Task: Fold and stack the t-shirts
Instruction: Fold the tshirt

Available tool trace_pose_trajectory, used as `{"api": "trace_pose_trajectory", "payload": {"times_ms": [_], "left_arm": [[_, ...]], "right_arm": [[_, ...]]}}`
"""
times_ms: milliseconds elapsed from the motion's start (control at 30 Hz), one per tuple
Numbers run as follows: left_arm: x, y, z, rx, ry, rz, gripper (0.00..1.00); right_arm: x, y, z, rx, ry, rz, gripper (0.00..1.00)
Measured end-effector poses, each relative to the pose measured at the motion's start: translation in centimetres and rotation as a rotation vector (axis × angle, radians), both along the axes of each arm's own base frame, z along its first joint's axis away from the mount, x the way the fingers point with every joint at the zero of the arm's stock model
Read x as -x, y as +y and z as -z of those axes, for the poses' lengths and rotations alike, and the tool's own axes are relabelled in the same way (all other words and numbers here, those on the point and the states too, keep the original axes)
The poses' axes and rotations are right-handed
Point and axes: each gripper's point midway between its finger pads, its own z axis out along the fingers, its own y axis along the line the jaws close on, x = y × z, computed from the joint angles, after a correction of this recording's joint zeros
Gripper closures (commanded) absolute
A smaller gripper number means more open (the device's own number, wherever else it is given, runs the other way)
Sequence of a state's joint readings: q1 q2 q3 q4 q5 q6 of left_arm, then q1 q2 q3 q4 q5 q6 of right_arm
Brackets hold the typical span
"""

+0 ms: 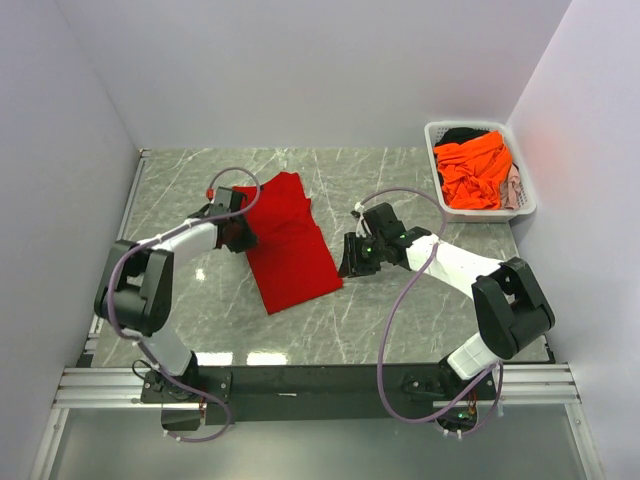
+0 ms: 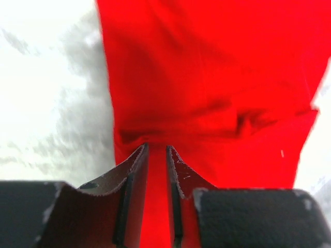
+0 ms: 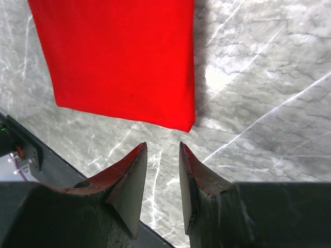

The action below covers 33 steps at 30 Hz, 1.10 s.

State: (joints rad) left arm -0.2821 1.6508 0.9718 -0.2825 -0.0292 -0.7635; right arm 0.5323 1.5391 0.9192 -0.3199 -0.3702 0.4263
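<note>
My right gripper should next fold the near end of the t-shirt over the rest, so it needs to grab the red t-shirt (image 1: 290,240) by the near corner (image 1: 340,286) beside that gripper.
A bright red t-shirt (image 1: 290,240) lies folded into a long strip on the grey marble table, left of centre. My left gripper (image 1: 240,235) is at the strip's left edge. In the left wrist view the jaws (image 2: 156,147) stand nearly together with red cloth (image 2: 207,77) between them and puckered at the tips. My right gripper (image 1: 348,265) sits low just right of the shirt's near right corner. In the right wrist view it (image 3: 163,147) is narrowly open and empty, a little short of that corner (image 3: 119,57).
A white slotted basket (image 1: 435,165) stands at the back right by the wall. It holds an orange t-shirt (image 1: 472,172), a dark one (image 1: 462,134) and a pale one (image 1: 513,188). Bare marble (image 1: 400,190) lies between basket and red shirt. Walls close three sides.
</note>
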Motion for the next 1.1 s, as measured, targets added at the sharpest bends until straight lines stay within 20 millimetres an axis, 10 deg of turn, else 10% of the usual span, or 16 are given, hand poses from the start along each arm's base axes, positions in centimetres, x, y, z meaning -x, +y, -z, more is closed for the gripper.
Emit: {"api": "trace_pose_trajectory", "payload": {"times_ms": [333,600,767,1100], "left_arm": [[-2.4,3.0,1.3,-0.067,0.055,-0.072,0.58],[-1.7,4.1,-4.9,-0.098,-0.062,-0.114,0.20],[3.2,3.0,-7.8,-0.080,-0.126,-0.105,0.14],[15.9,-0.2,-0.1,-0.066,0.143,0.022,0.17]], "right_arm": [[-0.1,-0.8,0.7,0.042,-0.007,0.021,0.60],[-0.3,-1.7,1.2,0.100,-0.006,0.069,0.49],[-0.2,-0.8,1.7,0.146,0.007,0.059,0.48],[0.4,0.8,4.9,0.286,0.062,0.033,0.50]]}}
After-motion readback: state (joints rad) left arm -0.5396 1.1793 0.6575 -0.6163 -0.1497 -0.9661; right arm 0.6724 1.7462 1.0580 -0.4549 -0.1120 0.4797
